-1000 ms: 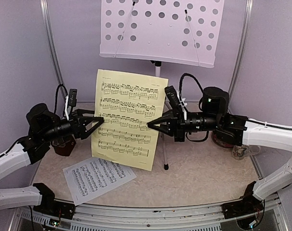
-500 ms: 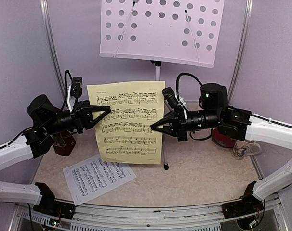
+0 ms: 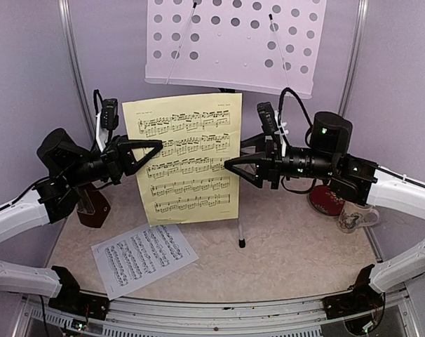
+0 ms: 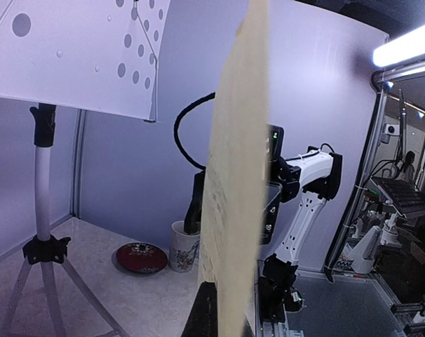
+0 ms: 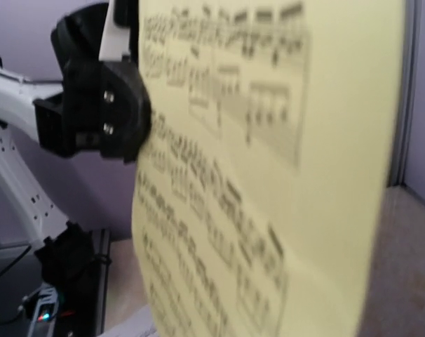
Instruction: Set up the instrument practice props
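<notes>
The printed staves should stay free to be read on the stand, so my right gripper should next grab the yellow sheet by its free side edge [image 3: 237, 150].
A yellow sheet of music [image 3: 188, 158] hangs upright in the air, below the front of the white perforated music stand [image 3: 233, 42]. My left gripper [image 3: 155, 147] is shut on the sheet's left edge. The left wrist view has that sheet [image 4: 233, 175] edge-on, rising from between the dark fingers [image 4: 204, 312]. My right gripper [image 3: 228, 164] has its tips at the sheet's right edge; the paper hides the gap between them. The right wrist view is filled by the sheet [image 5: 268, 175]. A white sheet [image 3: 144, 256] lies flat at the front left. The brown metronome [image 3: 92, 209] stands behind my left arm, partly hidden.
A red round dish [image 3: 328, 200] and a floral white mug [image 3: 354, 217] sit at the right behind my right arm. The stand's tripod foot [image 3: 240, 243] rests on the table's middle. Metal frame posts and purple walls close in the sides and back.
The yellow sheet has risen and turned from tilted to upright. My left gripper has shut on its left edge. My right arm has moved up and a little to the right.
</notes>
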### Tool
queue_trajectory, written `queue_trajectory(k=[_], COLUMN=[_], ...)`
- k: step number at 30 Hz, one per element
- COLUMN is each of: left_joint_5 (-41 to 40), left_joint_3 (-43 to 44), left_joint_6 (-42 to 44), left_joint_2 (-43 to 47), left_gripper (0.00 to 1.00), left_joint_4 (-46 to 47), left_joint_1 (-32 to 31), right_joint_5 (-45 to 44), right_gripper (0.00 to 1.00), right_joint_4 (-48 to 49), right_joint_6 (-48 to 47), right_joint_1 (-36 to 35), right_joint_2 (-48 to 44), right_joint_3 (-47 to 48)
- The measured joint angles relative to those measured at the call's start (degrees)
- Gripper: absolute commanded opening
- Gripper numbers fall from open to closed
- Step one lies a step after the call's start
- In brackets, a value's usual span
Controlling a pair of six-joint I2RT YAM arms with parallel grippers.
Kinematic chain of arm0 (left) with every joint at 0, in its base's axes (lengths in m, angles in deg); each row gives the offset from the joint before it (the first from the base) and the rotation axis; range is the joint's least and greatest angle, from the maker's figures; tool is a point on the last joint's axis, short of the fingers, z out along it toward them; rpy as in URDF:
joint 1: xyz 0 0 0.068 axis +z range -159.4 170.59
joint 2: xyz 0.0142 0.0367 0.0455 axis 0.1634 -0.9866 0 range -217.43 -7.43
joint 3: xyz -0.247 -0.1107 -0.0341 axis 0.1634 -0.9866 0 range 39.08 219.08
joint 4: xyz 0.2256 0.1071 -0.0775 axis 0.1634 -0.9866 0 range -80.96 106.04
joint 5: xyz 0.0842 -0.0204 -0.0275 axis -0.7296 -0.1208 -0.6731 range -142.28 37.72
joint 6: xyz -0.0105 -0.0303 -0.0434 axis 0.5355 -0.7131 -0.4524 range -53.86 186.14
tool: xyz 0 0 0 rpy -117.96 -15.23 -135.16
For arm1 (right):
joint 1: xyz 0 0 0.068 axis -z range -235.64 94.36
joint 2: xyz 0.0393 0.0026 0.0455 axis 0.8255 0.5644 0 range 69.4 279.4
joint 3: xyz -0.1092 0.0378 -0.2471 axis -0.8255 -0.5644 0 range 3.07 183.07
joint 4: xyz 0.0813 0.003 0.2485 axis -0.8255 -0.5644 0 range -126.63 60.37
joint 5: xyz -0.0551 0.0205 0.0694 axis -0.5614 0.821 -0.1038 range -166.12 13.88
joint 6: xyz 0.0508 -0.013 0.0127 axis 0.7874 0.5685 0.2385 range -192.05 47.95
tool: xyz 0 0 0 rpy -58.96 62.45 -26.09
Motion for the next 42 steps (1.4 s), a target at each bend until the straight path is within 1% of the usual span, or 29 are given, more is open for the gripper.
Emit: queue_trajectory(k=[1,3,5,7,10,14,19,24,29,31,33,34,36,37,39,41,42], left_joint_5=[0.2,0.9,1.5,2.0,2.6,2.9,2.9,2.9,2.9,2.9,2.9,2.9,2.7,2.5,1.3,-1.9,-4.6], left_joint_3=[0.1,0.2,0.3,0.3,0.3,0.9,2.7,3.7,3.8,3.9,4.0,4.0,4.0,4.1,4.6,6.4,8.0], left_joint_6=[-0.2,-1.0,-1.5,-2.1,-2.6,-3.5,-4.0,-4.6,-5.5,-5.8,-6.0,-6.1,-6.3,-6.3,-5.9,-5.0,-4.4], left_joint_2=[-0.2,-0.8,-1.3,-1.6,-1.8,-2.4,-3.5,-4.0,-4.3,-4.5,-4.6,-4.7,-4.7,-4.7,-4.7,-4.8,-4.8], left_gripper=[0.00,0.00,0.00,0.00,0.00,0.00,0.00,0.00,0.00,0.00,0.00,0.00,0.00,0.07,0.18,0.37,0.41], left_joint_4=[0.3,1.0,1.5,1.9,2.6,3.0,3.1,3.3,3.8,4.0,4.2,4.2,4.2,4.2,3.5,0.6,-1.9], left_joint_1=[0.0,0.0,0.0,0.0,0.0,0.0,0.0,0.0,0.0,0.0,0.0,0.0,0.0,0.0,-0.1,-0.4,-0.7], right_joint_5=[-0.1,0.1,0.7,1.1,1.9,3.6,4.8,4.9,4.9,4.9,4.9,4.8,4.7,4.6,4.4,4.0,3.5], right_gripper=[0.64,0.65,0.65,0.62,0.55,0.44,0.39,0.30,0.24,0.18,0.04,0.00,0.00,0.00,0.00,0.00,0.00], right_joint_4=[0.8,2.3,3.8,5.1,6.5,9.6,10.9,11.0,10.8,10.8,10.7,10.6,10.4,10.3,9.7,8.2,7.4], right_joint_6=[0.3,1.0,1.4,1.8,2.4,3.1,3.7,3.7,3.7,3.7,3.7,3.4,3.4,3.3,2.9,2.4,2.1], right_joint_1=[0.0,0.0,0.0,0.0,0.0,0.0,0.0,0.0,0.0,0.0,0.0,0.0,0.0,0.0,0.0,0.0,0.0], right_joint_2=[0.4,1.8,3.6,5.0,5.5,5.6,5.6,5.8,5.8,5.8,5.8,5.8,5.8,5.8,5.8,5.8,5.8], right_joint_3=[0.3,1.2,2.2,2.9,3.0,3.0,3.4,5.0,5.8,5.9,5.9,5.9,5.9,6.1,6.7,8.2,9.2])
